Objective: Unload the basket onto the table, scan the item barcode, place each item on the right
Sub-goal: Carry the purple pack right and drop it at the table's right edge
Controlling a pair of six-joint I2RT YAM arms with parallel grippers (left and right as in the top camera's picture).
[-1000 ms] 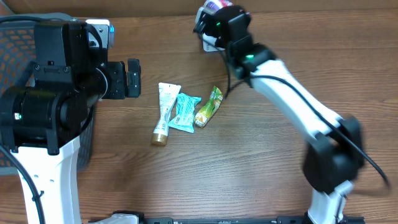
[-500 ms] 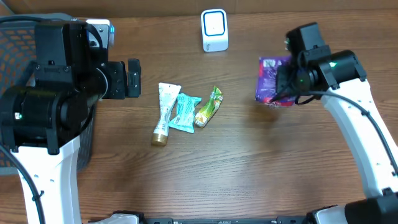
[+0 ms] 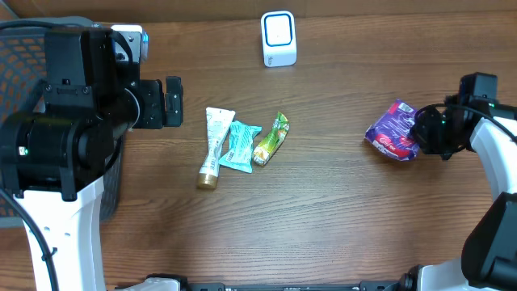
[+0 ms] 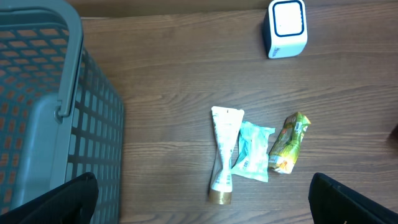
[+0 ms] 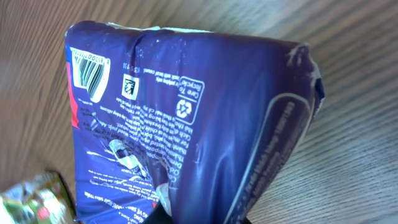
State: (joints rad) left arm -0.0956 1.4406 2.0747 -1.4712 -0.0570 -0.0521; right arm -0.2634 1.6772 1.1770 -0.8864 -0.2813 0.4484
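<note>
The bag [image 3: 390, 132] hangs tilted above the wood and would drop short, so I need to move it to the table's outer side before my right gripper releases it.
A purple bag of sanitary pads hangs at the right side of the table, with my right gripper [image 3: 422, 133] shut on its edge. In the right wrist view the bag [image 5: 186, 112] fills the frame, its barcode [image 5: 90, 73] showing at the upper left, and my right gripper [image 5: 199, 214] pinches its lower edge. The white and blue scanner [image 3: 279, 38] stands at the back centre, far from the bag, and also shows in the left wrist view as the scanner [image 4: 286, 28]. My left gripper [image 3: 166, 103] hovers open at the left with nothing between its fingers [image 4: 348, 199].
A white tube [image 3: 214, 145], a teal packet [image 3: 240, 145] and a green packet [image 3: 271, 138] lie together at the table's middle left. A grey mesh basket [image 3: 16, 48] stands at the far left, under my left arm.
My right arm swung from the scanner at the back to the right side of the table, carrying the purple bag with it. The left arm has not moved.
</note>
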